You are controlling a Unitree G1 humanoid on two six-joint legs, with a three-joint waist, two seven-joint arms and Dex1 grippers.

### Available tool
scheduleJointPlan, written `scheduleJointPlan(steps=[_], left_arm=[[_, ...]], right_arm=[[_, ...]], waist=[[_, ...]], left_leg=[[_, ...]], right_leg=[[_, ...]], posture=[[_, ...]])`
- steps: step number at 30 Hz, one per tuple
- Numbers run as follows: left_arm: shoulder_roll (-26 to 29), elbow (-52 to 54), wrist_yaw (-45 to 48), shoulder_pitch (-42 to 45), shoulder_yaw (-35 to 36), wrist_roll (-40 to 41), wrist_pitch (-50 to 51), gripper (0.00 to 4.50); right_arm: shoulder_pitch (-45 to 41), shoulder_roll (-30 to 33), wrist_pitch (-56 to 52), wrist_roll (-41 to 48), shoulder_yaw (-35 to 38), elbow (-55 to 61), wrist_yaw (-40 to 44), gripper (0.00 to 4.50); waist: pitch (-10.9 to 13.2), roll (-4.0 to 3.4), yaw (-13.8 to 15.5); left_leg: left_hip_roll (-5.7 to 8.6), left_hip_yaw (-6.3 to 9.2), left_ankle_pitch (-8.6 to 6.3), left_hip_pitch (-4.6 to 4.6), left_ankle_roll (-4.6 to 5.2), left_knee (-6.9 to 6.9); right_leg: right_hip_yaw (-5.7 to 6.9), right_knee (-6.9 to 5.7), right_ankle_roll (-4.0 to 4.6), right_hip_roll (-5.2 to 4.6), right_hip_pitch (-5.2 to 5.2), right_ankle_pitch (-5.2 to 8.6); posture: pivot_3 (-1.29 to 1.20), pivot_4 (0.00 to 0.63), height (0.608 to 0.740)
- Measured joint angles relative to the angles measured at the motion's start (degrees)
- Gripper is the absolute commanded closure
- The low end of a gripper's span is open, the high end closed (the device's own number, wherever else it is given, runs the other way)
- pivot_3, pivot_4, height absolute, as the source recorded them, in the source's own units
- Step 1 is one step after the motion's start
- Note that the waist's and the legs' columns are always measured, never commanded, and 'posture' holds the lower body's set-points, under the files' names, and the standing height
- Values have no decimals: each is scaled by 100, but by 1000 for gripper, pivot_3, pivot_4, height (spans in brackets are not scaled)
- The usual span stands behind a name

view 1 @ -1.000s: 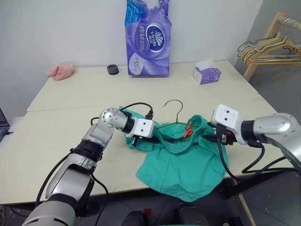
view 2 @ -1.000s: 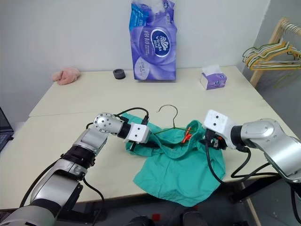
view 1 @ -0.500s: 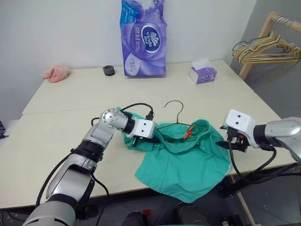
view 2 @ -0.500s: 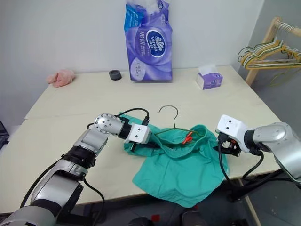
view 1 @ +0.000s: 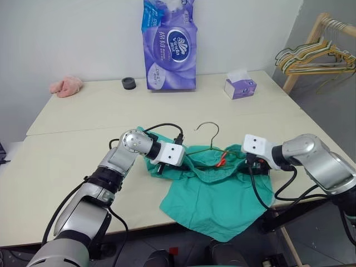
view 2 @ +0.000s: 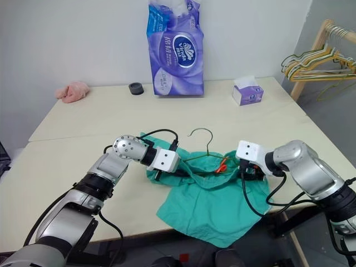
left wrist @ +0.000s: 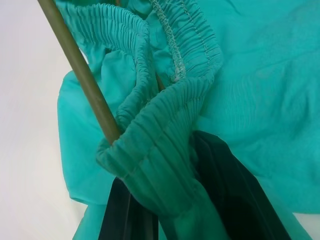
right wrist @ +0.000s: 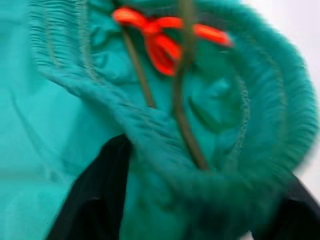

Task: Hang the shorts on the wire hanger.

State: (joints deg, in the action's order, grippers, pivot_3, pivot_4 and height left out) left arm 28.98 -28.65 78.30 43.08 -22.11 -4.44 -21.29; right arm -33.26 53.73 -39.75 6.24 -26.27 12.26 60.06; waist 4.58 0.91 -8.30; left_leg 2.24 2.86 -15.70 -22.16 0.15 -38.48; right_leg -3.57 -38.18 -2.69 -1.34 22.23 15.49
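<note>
I should next grab the bunched waistband fold point(right wrist: 205, 195) that stands up around the wire with my right gripper, because the shorts' legs hang slack over the table's edge.
The teal shorts point(view 1: 214, 200) lie at the table's front, with their legs drooping over the edge. The thin wire hanger point(view 1: 210, 129) is threaded through the gathered waistband, and its hook sticks out toward the far side. My left gripper point(view 1: 159, 167) is shut on the waistband's left end point(left wrist: 150, 165), right beside the hanger's wire point(left wrist: 80, 75). My right gripper point(view 1: 253, 166) is at the waistband's right end. Its black fingers point(right wrist: 90, 200) stand wide apart with a bunched fold of waistband point(right wrist: 200, 180) between them. An orange drawstring point(right wrist: 160, 40) lies just beyond.
A tall purple tissue pack point(view 1: 169, 47), a small tissue box point(view 1: 240, 87), a black roll point(view 1: 129, 83) and a pink fluffy cloth point(view 1: 65, 85) stand along the far side of the table point(view 1: 83, 111). A wooden rack with several hangers point(view 1: 314, 55) is at the right.
My right gripper had drawn off toward the table's right edge, and it has come back left and down onto the waistband's right end. The left gripper has kept still.
</note>
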Motion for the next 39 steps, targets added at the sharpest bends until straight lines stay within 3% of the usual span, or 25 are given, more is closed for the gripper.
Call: scheduleJointPlan(steps=[5, 7, 10, 21, 24, 28, 32, 39], left_arm=[[42, 125, 39, -64, 0, 29, 19, 3726], [83, 140, 21, -72, 12, 45, 23, 3726], [83, 140, -14, -81, 25, 60, 24, 3726], [-173, 270, -148, -104, 702, 923, 1310, 436], [-105, 195, -152, 65, 906, 1140, 1714, 436], [474, -305, -46, 564, 1239, 1245, 2274, 436], [922, -372, 631, 569, 1278, 1340, 2846, 436], [948, -168, 1244, 210, 1126, 1375, 3486, 436]], right_arm=[[0, -51, 65, -100, -5, -7, 221, 4113], [5, -72, 65, -99, -5, -2, 326, 4500], [7, -88, 62, -121, 10, 6, 383, 4500], [126, -74, -77, -131, 221, 337, 458, 4500], [232, -59, -111, -30, 360, 435, 470, 4500], [378, 24, -286, 165, 655, 498, 479, 4500], [546, 118, -457, 309, 868, 557, 492, 4500], [626, 132, -608, 463, 945, 687, 463, 4500]], waist=[[0, 0, 12], [0, -1, 11], [-1, -1, 20], [-1, -1, 22], [0, -1, 19], [-1, -2, -8], [-2, -4, -5], [-2, -3, 32]], left_leg=[[0, 1, 0, 0, 0, -4], [0, 2, 0, 0, 0, -5], [2, 2, 0, 0, 0, -7], [3, 5, -2, -3, -1, -32], [4, 6, -2, -3, -1, -32], [4, 5, -2, -1, -1, -30], [4, 6, -2, 0, -1, -30], [6, 6, -2, -2, -2, -36]], right_leg=[[1, -5, 1, -1, 0, 0], [1, -7, 0, -1, 1, 0], [2, -10, 0, -3, 1, 0], [4, -41, -2, -4, 6, 2], [6, -42, -2, -4, 6, 2], [5, -44, -5, -3, 8, 4], [6, -47, -8, -3, 7, 9], [5, -50, -8, -6, 6, 9]], posture=[[-174, 44, 740], [-174, 44, 740], [-176, 45, 740], [-185, 42, 740], [-183, 41, 740], [-180, 39, 740], [-186, 36, 740], [-194, 37, 740]])
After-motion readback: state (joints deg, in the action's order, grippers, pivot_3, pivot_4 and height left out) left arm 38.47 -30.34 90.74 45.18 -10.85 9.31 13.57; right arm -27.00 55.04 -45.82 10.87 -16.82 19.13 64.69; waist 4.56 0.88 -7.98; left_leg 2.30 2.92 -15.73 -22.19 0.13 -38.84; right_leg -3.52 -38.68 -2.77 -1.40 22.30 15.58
